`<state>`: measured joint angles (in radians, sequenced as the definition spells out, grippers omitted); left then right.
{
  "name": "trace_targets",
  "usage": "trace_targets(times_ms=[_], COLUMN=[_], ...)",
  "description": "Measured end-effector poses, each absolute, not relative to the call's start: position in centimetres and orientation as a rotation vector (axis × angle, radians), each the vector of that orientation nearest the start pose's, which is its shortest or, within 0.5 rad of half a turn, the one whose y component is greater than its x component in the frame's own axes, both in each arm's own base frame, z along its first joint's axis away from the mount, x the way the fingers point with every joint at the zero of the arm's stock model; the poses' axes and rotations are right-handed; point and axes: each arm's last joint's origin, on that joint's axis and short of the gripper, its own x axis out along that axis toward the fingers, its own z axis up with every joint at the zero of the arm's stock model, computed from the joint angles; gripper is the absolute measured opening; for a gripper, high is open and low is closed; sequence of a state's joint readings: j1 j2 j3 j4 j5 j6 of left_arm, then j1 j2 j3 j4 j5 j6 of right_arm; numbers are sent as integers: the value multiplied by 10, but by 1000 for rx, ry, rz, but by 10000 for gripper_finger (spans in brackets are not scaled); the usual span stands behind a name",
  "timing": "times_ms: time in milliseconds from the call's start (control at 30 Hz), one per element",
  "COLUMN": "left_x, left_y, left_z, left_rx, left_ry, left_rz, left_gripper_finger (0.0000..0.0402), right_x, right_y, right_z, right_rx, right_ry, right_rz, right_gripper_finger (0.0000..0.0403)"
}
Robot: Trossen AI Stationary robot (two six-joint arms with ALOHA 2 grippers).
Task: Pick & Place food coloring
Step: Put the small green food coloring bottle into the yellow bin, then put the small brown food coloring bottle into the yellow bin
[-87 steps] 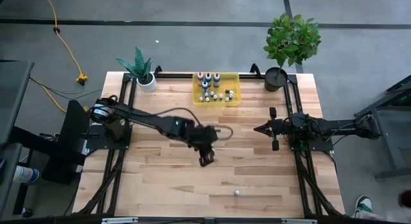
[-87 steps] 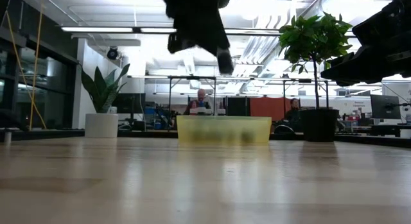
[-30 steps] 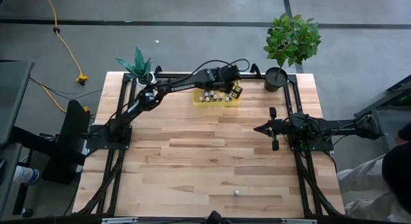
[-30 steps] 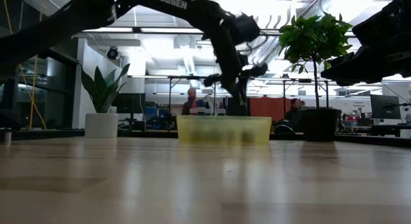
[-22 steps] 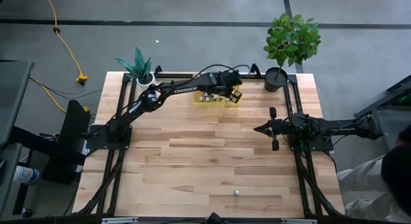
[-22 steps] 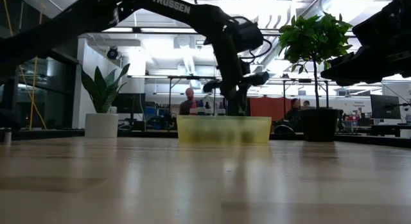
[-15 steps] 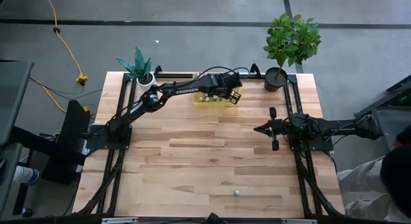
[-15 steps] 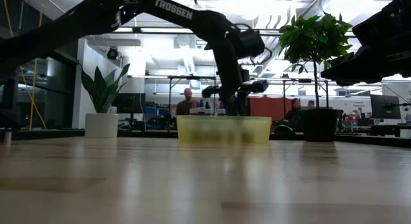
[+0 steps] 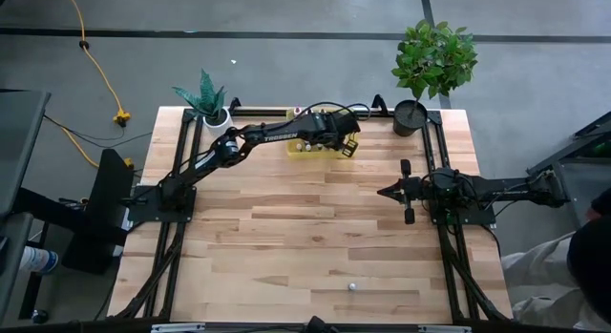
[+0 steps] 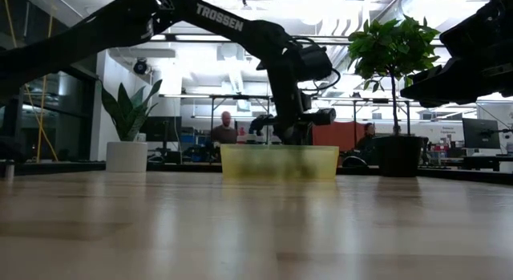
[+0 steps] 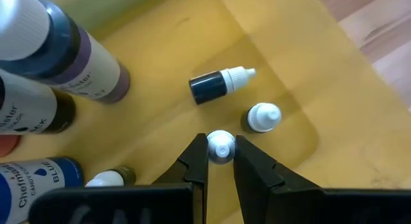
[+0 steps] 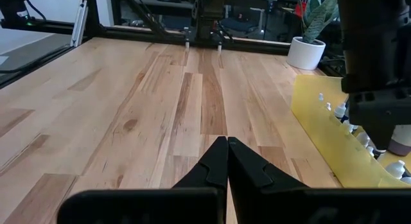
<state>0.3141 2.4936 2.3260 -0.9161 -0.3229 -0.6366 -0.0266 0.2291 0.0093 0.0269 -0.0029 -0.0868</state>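
The left gripper needs to open now, because the bottle it is holding is low inside the tray, level with the standing bottles, and would stay in the tray.
The food coloring bottles stand and lie in a translucent yellow tray (image 9: 298, 149) at the table's far edge. Larger capped bottles (image 11: 61, 54) stand at one side. A small dark bottle (image 11: 218, 85) lies on its side, and a small white-capped one (image 11: 263, 117) stands beside it. My left gripper (image 11: 220, 161) reaches down into the tray (image 11: 289, 70) and is shut on another small white-capped bottle (image 11: 220, 147). My right gripper (image 12: 227, 144) waits shut over the table's right side (image 9: 382, 191). My left gripper pinches the small bottle between its two fingertips, at or just under its white cap (image 11: 220, 146). The fingers slant down into the tray from above. The cap points up toward the wrist, so the bottle is upright. I cannot tell if its base is on the tray floor.
A small white thing (image 9: 352, 286) lies alone near the table's front edge. A white-potted plant (image 9: 212, 112) stands at the far left corner and a dark-potted one (image 9: 412, 114) at the far right. People show in the room behind (image 10: 224, 129).
My left gripper has come down over the tray and now reaches in among the bottles, and it has tipped a little further downward. My right arm has kept still.
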Motion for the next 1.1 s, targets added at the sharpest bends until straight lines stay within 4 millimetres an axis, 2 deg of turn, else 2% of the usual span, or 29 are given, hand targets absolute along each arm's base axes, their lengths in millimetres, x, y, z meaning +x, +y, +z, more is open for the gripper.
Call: trace_targets(times_ms=[167, 500, 967, 1100], left_x=[498, 496, 496, 497], left_y=[172, 178, 178, 178], left_z=[197, 197, 198, 208], left_rx=[-553, -557, -501, -440], left_ry=[881, 879, 892, 876], left_rz=[896, 904, 882, 846], left_gripper_finger=[48, 108, 111, 111], right_x=[110, 110, 110, 110], right_y=[-3, -3, -3, -3], right_z=[150, 150, 150, 150], right_rx=[-84, -83, -84, -84], right_ry=[194, 194, 194, 194], right_rz=[-15, -15, -15, -15], right_gripper_finger=[0, 0, 0, 0])
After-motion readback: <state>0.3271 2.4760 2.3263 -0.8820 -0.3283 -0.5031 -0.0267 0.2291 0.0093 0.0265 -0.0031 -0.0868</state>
